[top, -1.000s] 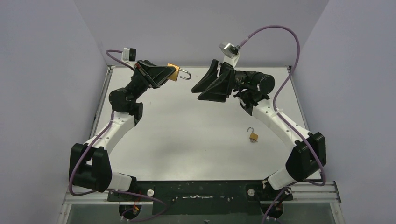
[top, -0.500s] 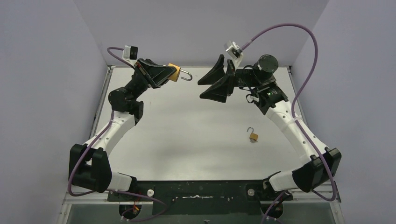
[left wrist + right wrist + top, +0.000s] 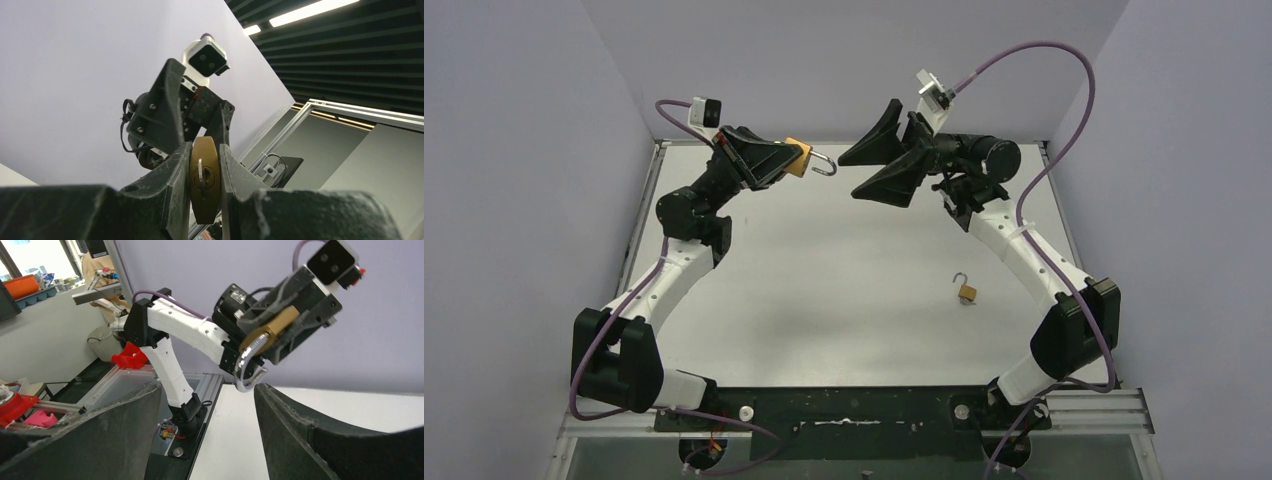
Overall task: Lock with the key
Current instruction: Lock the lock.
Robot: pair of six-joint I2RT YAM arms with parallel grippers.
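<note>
My right gripper grabs the padlock's open silver shackle (image 3: 822,163) (image 3: 246,374) by its curved end next, which leaves the keyed end free for locking.
My left gripper (image 3: 792,156) is raised over the table's far left and shut on a brass padlock (image 3: 798,158). Its silver shackle (image 3: 822,163) stands open and points right. In the left wrist view the padlock (image 3: 205,192) is clamped between the fingers, with a silver key (image 3: 200,172) in its keyhole. My right gripper (image 3: 847,178) is open and empty, just right of the shackle and facing it. In the right wrist view the padlock (image 3: 272,326) and shackle (image 3: 246,374) hang just beyond the open fingers (image 3: 300,425).
A second small brass padlock (image 3: 967,291) with an open shackle lies on the white table (image 3: 844,270) at the right. Purple walls close in the left, far and right sides. A metal rail (image 3: 649,200) runs along the table's left edge.
My right arm has swung its wrist and lifted the open gripper up toward the padlock's shackle. My left arm and the padlock have stayed still.
</note>
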